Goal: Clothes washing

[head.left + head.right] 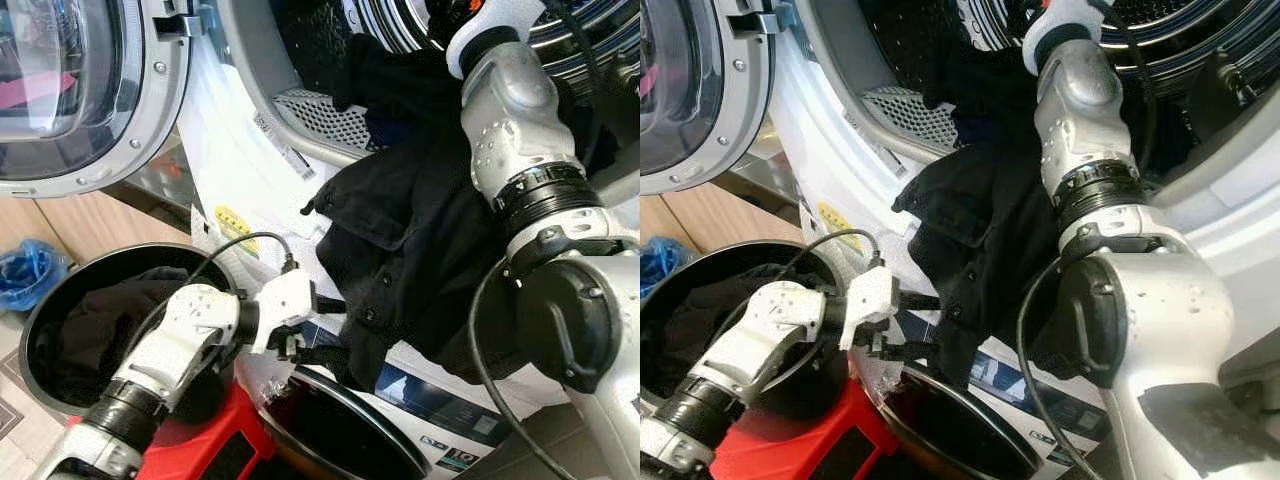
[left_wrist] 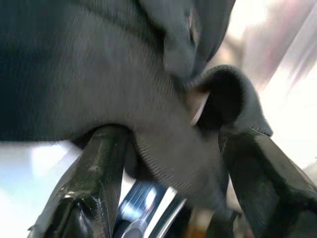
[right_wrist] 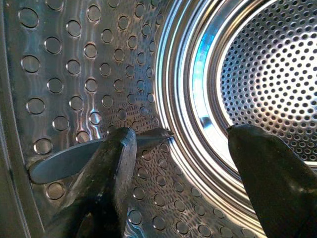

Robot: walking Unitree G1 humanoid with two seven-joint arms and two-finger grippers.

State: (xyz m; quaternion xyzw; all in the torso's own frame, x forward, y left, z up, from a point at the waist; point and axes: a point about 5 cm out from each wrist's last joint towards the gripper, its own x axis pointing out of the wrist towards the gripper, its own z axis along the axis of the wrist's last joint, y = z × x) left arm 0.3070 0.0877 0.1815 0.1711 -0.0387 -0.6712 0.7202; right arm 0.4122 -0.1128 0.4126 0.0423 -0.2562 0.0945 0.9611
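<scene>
My left gripper will push the garment up toward the drum with its open fingers next, as the lower part of the garment still hangs out over the front of the machine.
A black garment hangs out of the dryer's drum mouth and down the white front. My left gripper is at its lower edge and open, with a fold of the dark cloth lying between the fingers. My right arm reaches over the garment into the machine. In the right wrist view my right gripper is open and empty inside the perforated steel drum, near a drum paddle.
The machine's round door stands open at the upper left. A black basket holding dark clothes sits on the floor at left, beside a red stool. A dark round rimmed object lies below the garment. A blue bag is far left.
</scene>
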